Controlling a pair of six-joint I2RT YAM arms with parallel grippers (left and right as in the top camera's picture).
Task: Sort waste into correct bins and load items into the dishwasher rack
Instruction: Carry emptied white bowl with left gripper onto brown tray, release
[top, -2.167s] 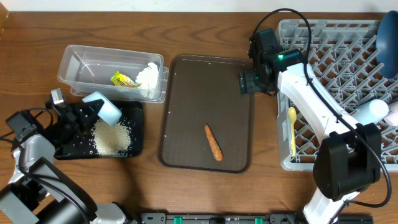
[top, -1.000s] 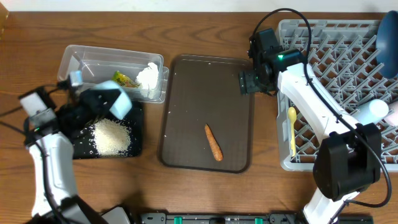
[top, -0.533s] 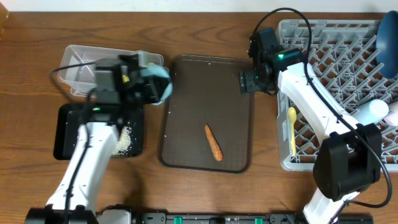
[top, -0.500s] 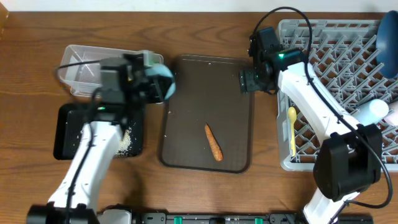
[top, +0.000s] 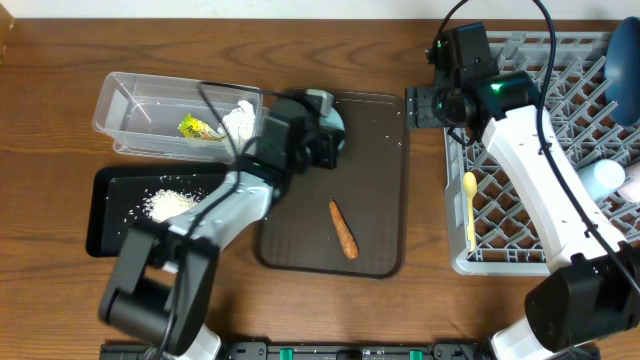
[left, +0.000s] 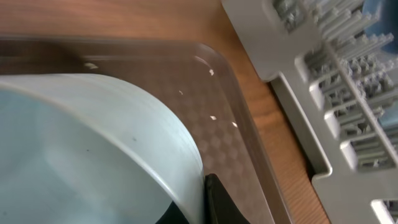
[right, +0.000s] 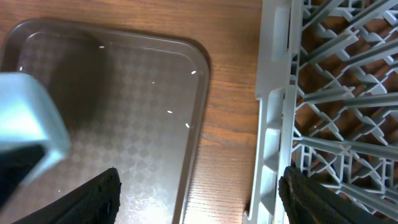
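Note:
My right gripper should next take hold of the pale blue bowl's rim (top: 342, 125) (right: 55, 126) on the side facing the rack, to load the bowl into the dishwasher rack.
My left gripper (top: 312, 140) is shut on the rim of the pale blue bowl (top: 333, 128) and holds it over the far part of the brown serving tray (top: 380, 190). In the left wrist view the bowl (left: 81, 149) fills the left side, with one finger (left: 200, 205) against its wall. My right gripper (top: 420, 105) is open and empty between the tray and the grey rack (top: 540, 120); its wrist view shows spread fingers (right: 199, 199) and the bowl (right: 28, 112). The orange carrot piece (top: 344, 228) lies on the brown tray. Rice (top: 170, 203) lies in the black tray (top: 110, 215).
The clear tub (top: 140, 105) holds the yellow-green wrapper (top: 198, 128) and white tissue (top: 238, 120). The rack holds a pale yellow spoon (top: 469, 205), a dark blue plate (top: 625, 50), a blue cup (top: 605, 178) and a pink cup (top: 633, 180).
My left arm swung right with the bowl, from over the black tray to over the brown tray. My right gripper shifted right and back toward the rack's corner.

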